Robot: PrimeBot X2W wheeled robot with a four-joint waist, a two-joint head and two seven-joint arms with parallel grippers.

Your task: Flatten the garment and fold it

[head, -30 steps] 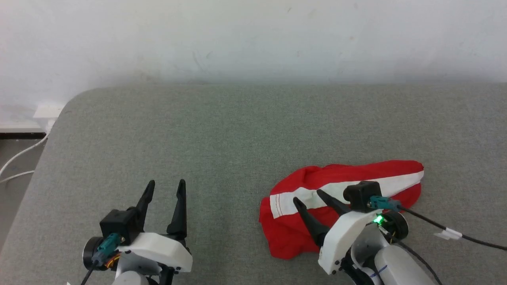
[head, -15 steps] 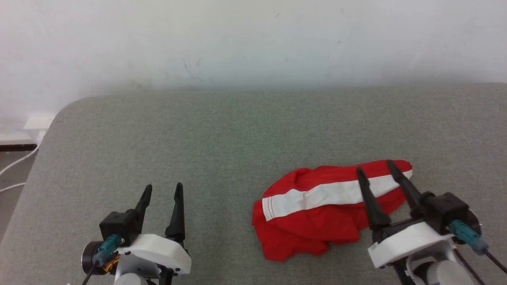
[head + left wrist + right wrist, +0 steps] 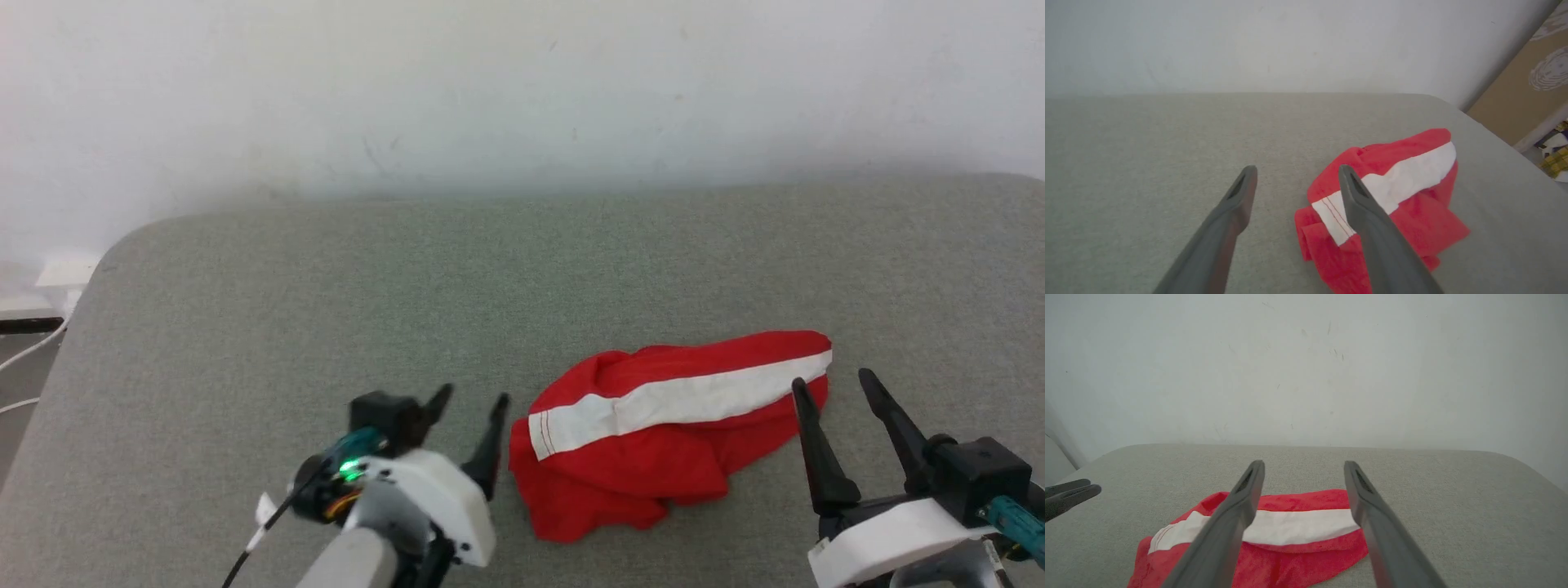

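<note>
Next, my left gripper goes to the red shorts [image 3: 653,457] and grabs the stitched hem end of the white stripe, since its edge lies free over slack, crumpled folds.
The red shorts [image 3: 653,457] lie crumpled on the grey table [image 3: 408,302], a wide white stripe [image 3: 678,400] running across them. My left gripper [image 3: 472,398] hovers open just left of the shorts' stitched hem end. My right gripper [image 3: 833,380] stands open at their right end, fingers apart and empty. The left wrist view has the shorts [image 3: 1412,228] to the right of the open left gripper [image 3: 1297,173], its right finger [image 3: 1367,220] over the hem. The right wrist view has the shorts [image 3: 1290,563] below and behind the open right gripper [image 3: 1303,467].
A white wall [image 3: 522,90] rises behind the table. White cables [image 3: 24,359] hang off the table's left edge. A brown panel [image 3: 1527,90] stands past the table's right end in the left wrist view. The left gripper's fingers [image 3: 1069,494] show at the right wrist view's left edge.
My left gripper swung right from the table's front left up to the shorts' left end. My right gripper pulled back off the stripe to the shorts' right end. The camera shifted slightly.
</note>
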